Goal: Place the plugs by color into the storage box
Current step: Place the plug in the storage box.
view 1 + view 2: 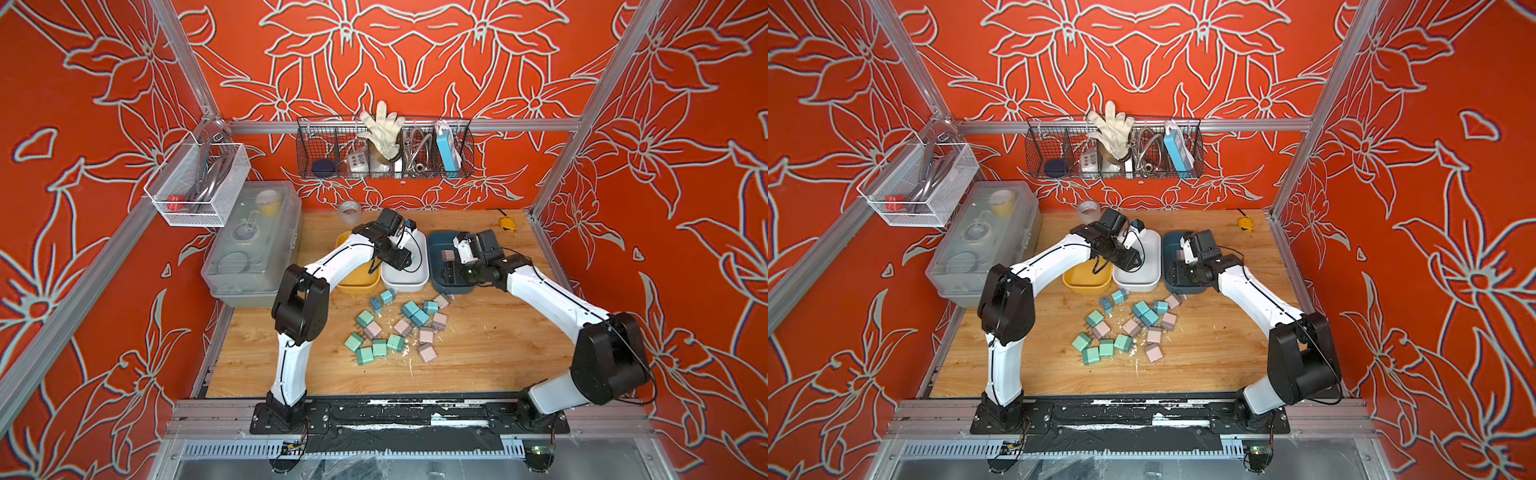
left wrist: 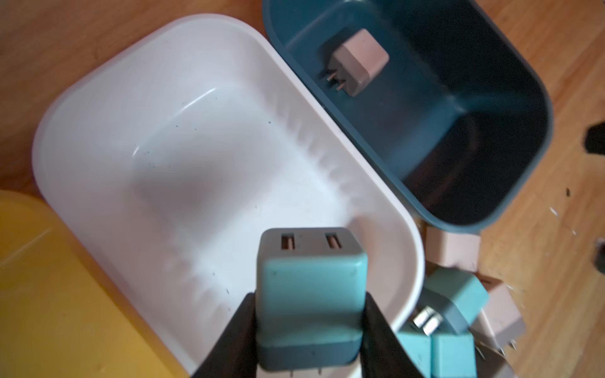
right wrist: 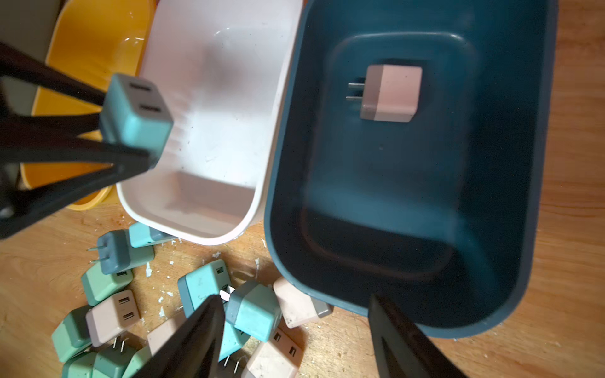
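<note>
The teal blue plug is well above the white tray, short of its empty middle, so my left gripper needs to keep holding the plug. It should move about 7 cm outward and about 6 cm down first, then let go.
My left gripper (image 2: 309, 296) is shut on a teal blue plug (image 2: 311, 278), held above the white tray (image 2: 59, 108) with its USB ports facing away from the wrist. In both top views that plug (image 1: 410, 225) (image 1: 1136, 227) hangs over the tray, short of its middle. My right gripper (image 3: 294, 296) is open and holds nothing, above the near end of the dark blue tray (image 3: 491, 163). One pink plug (image 3: 391, 93) lies on its side in that tray. The yellow tray (image 1: 357, 284) sits left of the white one. Several green, teal and pink plugs (image 1: 395, 328) lie piled on the table in front of the trays.
A translucent lidded box (image 1: 249, 245) stands left of the trays. A tape roll (image 1: 349, 212) and a yellow tape measure (image 1: 508, 224) lie at the back. A wire basket (image 1: 384, 149) and a white mesh basket (image 1: 197, 183) hang above. White flecks litter the wood.
</note>
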`<move>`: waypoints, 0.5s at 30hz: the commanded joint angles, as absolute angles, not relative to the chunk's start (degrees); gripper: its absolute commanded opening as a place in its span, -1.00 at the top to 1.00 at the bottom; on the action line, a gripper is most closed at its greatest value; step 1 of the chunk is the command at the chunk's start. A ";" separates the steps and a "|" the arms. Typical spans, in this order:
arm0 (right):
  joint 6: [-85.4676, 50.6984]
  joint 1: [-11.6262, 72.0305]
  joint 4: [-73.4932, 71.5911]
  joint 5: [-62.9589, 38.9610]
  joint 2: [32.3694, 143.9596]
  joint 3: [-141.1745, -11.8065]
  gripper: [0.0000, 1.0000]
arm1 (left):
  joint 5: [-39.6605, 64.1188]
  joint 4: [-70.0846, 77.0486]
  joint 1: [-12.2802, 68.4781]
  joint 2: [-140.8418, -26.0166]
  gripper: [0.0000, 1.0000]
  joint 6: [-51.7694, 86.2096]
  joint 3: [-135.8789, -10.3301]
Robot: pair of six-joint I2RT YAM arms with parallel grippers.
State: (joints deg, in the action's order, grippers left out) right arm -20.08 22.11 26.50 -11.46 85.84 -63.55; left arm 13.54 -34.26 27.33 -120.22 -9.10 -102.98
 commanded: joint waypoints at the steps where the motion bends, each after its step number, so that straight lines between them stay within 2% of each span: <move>1: -19.26 21.88 28.04 -7.93 84.58 -62.92 -0.50 | 12.86 -35.01 27.01 -125.08 0.55 -8.66 -109.05; 7: -19.45 21.88 27.62 -8.99 85.41 -63.28 -0.50 | 10.95 -37.36 26.61 -134.08 0.47 -8.85 -118.85; 12: -19.49 21.83 27.04 -8.94 86.13 -63.11 -0.50 | 9.47 -36.30 26.63 -136.14 0.05 -9.53 -120.99; 15: -19.43 21.88 26.97 -9.40 86.20 -63.35 -0.50 | 9.22 -36.30 26.64 -136.10 -0.10 -9.93 -121.27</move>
